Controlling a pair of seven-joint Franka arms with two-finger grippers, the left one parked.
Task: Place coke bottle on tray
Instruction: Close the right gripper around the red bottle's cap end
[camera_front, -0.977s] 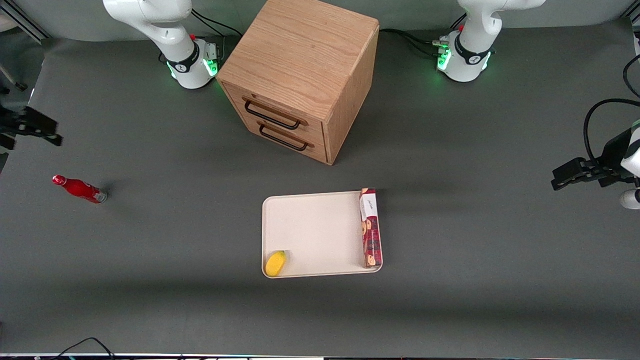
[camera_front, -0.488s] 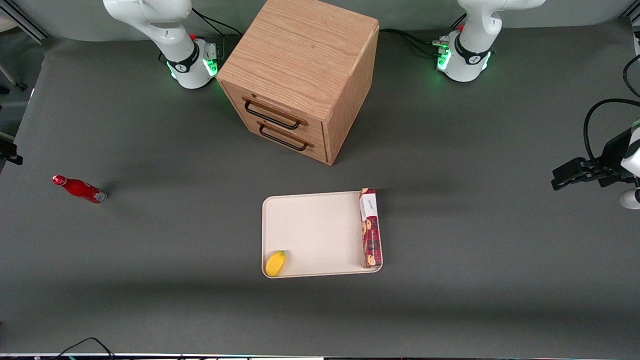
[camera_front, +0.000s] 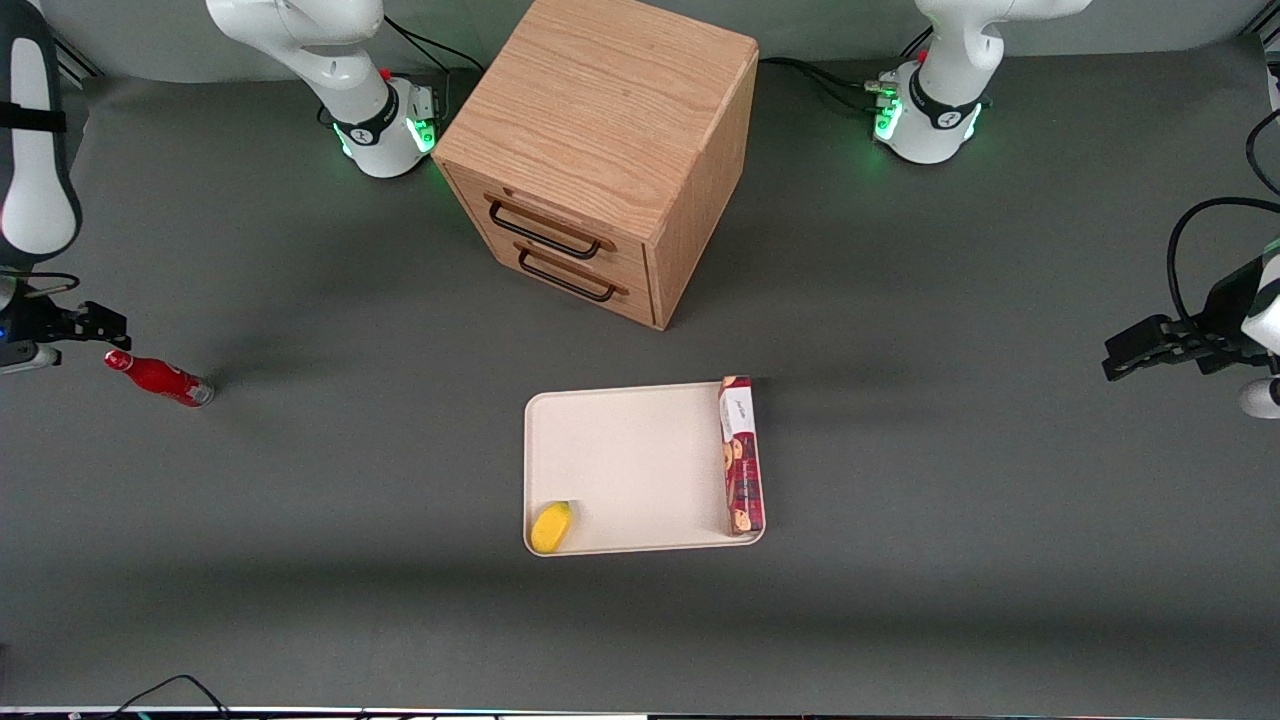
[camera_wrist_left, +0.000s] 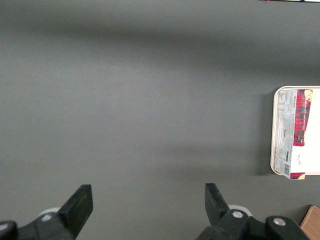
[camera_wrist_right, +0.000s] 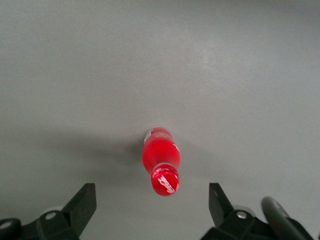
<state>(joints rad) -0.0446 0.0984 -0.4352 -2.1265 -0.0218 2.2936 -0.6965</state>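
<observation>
The coke bottle has to go onto the cream-white tray (camera_front: 630, 450), so I need to grab it by its red cap (camera_front: 118, 360) with my right gripper next.
The coke bottle (camera_front: 160, 377), small, red, with a red cap and a silvery base, stands on the grey table toward the working arm's end, well away from the tray. My right gripper (camera_front: 98, 325) is well above the bottle and is open. In the right wrist view the coke bottle (camera_wrist_right: 160, 159) is seen from above, and its white-lettered cap sits between the spread fingers of the gripper (camera_wrist_right: 150, 202), touching neither. The cream-white tray (camera_front: 630, 450) lies mid-table, nearer the front camera than the cabinet.
A wooden drawer cabinet (camera_front: 600, 150) stands mid-table, farther from the front camera than the tray. A long red cookie box (camera_front: 741, 455) lies along one tray edge. A yellow fruit (camera_front: 551, 526) sits in a tray corner. The left wrist view shows the tray's rim (camera_wrist_left: 273, 130).
The right gripper left the table's edge and came back lower, now just above the bottle's cap, and the white forearm has come into view. The bottle has not moved.
</observation>
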